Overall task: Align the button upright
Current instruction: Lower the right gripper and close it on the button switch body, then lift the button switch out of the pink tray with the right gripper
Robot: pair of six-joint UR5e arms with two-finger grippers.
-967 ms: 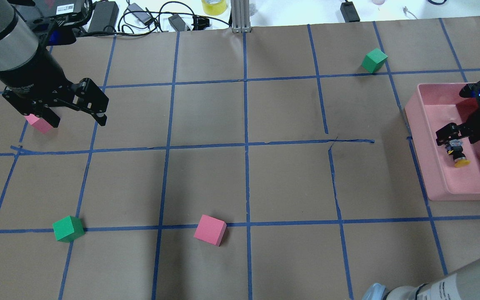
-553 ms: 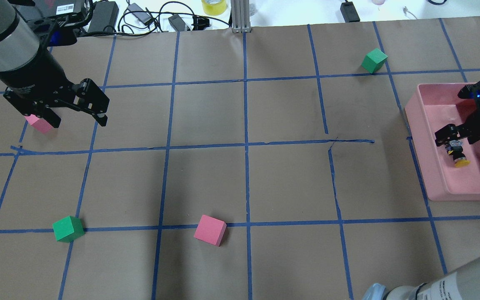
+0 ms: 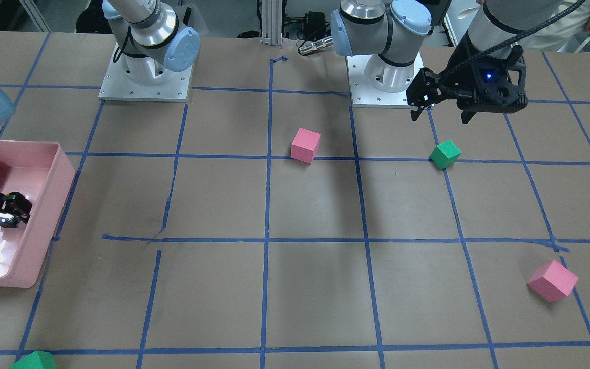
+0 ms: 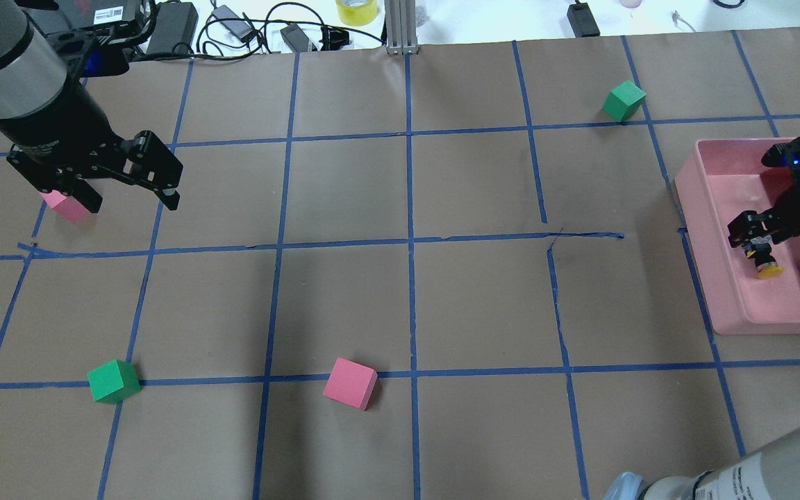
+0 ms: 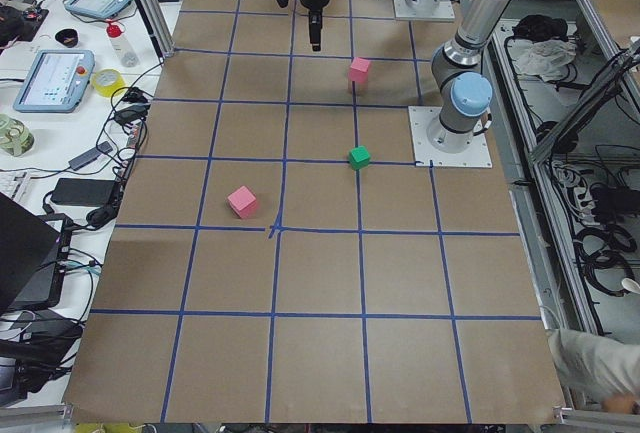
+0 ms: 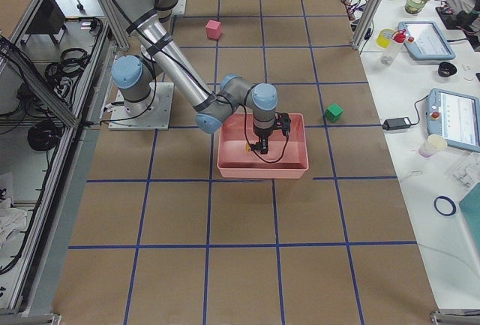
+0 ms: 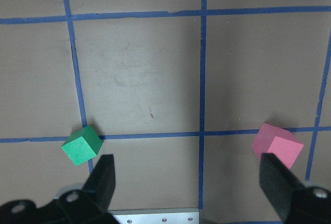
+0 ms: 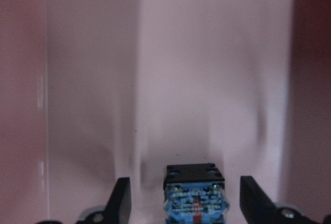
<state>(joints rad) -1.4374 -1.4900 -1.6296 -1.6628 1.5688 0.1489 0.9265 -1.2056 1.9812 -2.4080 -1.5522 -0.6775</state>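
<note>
I will next align the button upright with my right gripper, gripping it by its base block (image 8: 194, 195), so the yellow cap stays free to stand upright.
The button (image 4: 764, 262) lies on its side inside the pink bin (image 4: 692, 201), yellow cap pointing away from my right gripper (image 4: 755, 236). The right gripper is open, with its fingers on either side of the button's base block and not touching it. The right wrist view shows the base block (image 8: 194, 195) between the two fingers (image 8: 123, 203) with gaps on both sides. The front-facing view shows this gripper (image 3: 11, 210) low in the bin (image 3: 54, 205). My left gripper (image 4: 132, 203) is open and empty, held above the table's far left.
A pink cube (image 4: 67, 205) sits partly hidden behind the left gripper in the top view. A green cube (image 4: 114, 381) and a pink cube (image 4: 350, 383) lie near the front, and another green cube (image 4: 623, 100) at the far right. Cables and boxes line the far edge.
The right gripper has shifted slightly in the bin and its fingers look a little closer together around the button's base. The button and the left arm have hardly moved.
</note>
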